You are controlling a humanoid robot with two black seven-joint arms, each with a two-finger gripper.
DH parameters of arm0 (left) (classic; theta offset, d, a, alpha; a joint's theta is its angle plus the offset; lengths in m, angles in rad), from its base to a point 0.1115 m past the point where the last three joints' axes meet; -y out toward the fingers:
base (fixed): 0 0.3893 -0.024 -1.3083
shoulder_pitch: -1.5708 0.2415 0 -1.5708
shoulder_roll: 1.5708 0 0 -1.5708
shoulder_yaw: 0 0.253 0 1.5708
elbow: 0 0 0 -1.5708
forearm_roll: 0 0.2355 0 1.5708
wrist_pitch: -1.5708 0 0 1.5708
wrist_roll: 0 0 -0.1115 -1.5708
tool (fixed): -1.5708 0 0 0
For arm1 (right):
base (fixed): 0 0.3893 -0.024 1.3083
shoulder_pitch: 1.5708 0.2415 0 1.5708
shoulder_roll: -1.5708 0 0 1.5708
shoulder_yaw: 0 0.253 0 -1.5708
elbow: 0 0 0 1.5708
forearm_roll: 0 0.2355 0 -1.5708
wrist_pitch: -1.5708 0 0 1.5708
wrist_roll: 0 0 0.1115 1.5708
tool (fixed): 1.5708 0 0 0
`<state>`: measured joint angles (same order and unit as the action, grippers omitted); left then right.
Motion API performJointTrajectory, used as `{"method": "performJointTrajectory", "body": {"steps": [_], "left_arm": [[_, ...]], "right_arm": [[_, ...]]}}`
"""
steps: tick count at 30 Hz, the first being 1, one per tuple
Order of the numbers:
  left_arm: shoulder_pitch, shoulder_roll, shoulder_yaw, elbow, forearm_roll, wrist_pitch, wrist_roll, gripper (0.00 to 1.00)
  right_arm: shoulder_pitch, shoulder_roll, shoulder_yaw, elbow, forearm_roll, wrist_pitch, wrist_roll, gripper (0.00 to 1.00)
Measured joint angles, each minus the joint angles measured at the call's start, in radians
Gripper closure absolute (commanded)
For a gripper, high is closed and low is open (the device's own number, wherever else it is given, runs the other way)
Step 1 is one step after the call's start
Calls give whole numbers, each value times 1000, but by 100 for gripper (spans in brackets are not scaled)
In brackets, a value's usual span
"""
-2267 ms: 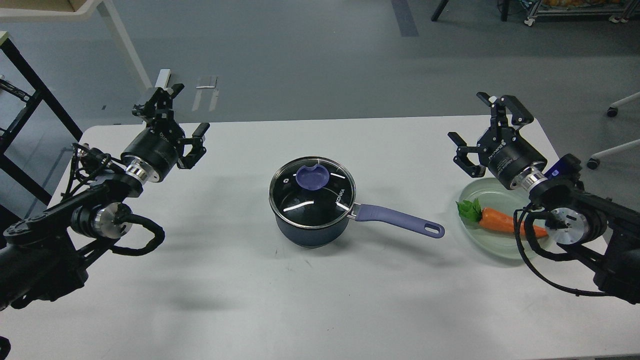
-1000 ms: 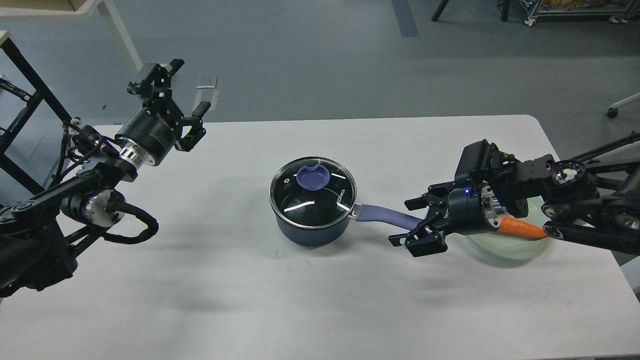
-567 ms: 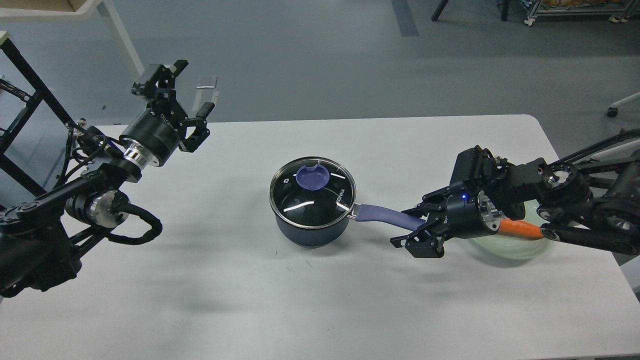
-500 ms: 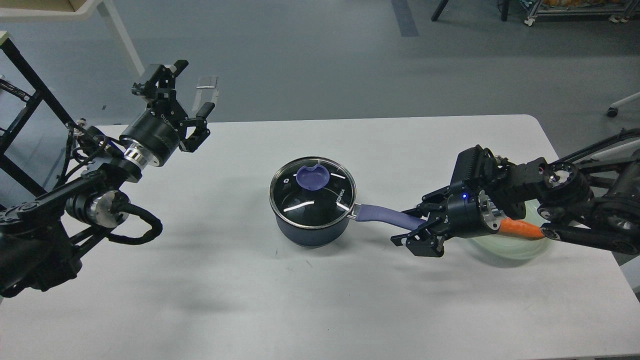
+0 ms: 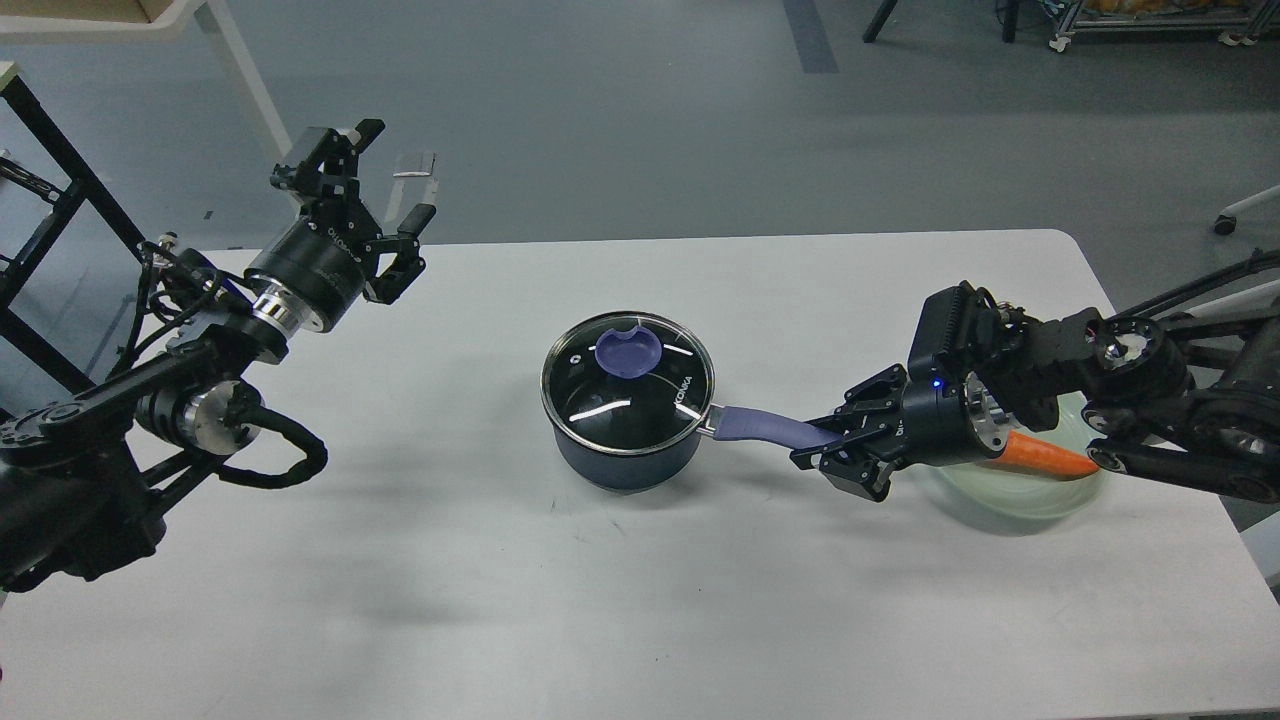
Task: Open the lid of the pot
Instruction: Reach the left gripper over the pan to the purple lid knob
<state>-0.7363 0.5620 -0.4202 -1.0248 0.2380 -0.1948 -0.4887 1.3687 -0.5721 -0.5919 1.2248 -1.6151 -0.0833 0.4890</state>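
The wide glass disc [image 5: 615,401] spans the whole pot, so my left gripper should grab the pot lid next by its narrow purple-blue knob [image 5: 629,352].
The dark blue pot [image 5: 622,465] stands at the middle of the white table [image 5: 600,610]. The glass pot lid [image 5: 600,410] with its purple-blue knob [image 5: 627,350] sits closed on it. The pot's purple-blue handle [image 5: 762,425] points right. My right gripper [image 5: 825,446] lies low over the table and its fingers are closed around the far end of the handle, hiding the hole. My left gripper [image 5: 388,185] is open and empty, raised over the table's back left corner, well away from the pot.
A pale green glass dish [image 5: 1030,500] with an orange carrot [image 5: 1050,456] sits at the right, partly under my right wrist. A black frame [image 5: 60,150] and a white table leg [image 5: 245,90] stand beyond the back left edge.
My right arm swung down from above the dish to the pot handle and its fingers closed on the handle's end; the pot shifted slightly right. My left gripper rose a little.
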Motion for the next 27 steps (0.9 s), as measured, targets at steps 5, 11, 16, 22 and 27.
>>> {"method": "performJointTrajectory", "body": {"steps": [5, 11, 16, 22, 27], "left_arm": [[-43, 1, 0, 0, 316, -9, 0, 1], [-161, -4, 7, -42, 774, 9, 0, 1], [-232, -14, 97, -110, 1291, 122, 0, 1], [-342, -42, 372, -112, 1626, 295, 0, 1], [-364, -106, 437, -64, 1746, 328, 0, 1]], "right_arm": [[0, 1, 0, -1, 0, 0, 0, 70], [-2, 2, 0, 0, 0, 0, 0, 70], [-2, 3, 0, 1, 1, 0, 0, 70], [-2, 5, 0, 1, 1, 1, -1, 70], [-2, 8, 0, 1, 2, 1, -1, 70]]}}
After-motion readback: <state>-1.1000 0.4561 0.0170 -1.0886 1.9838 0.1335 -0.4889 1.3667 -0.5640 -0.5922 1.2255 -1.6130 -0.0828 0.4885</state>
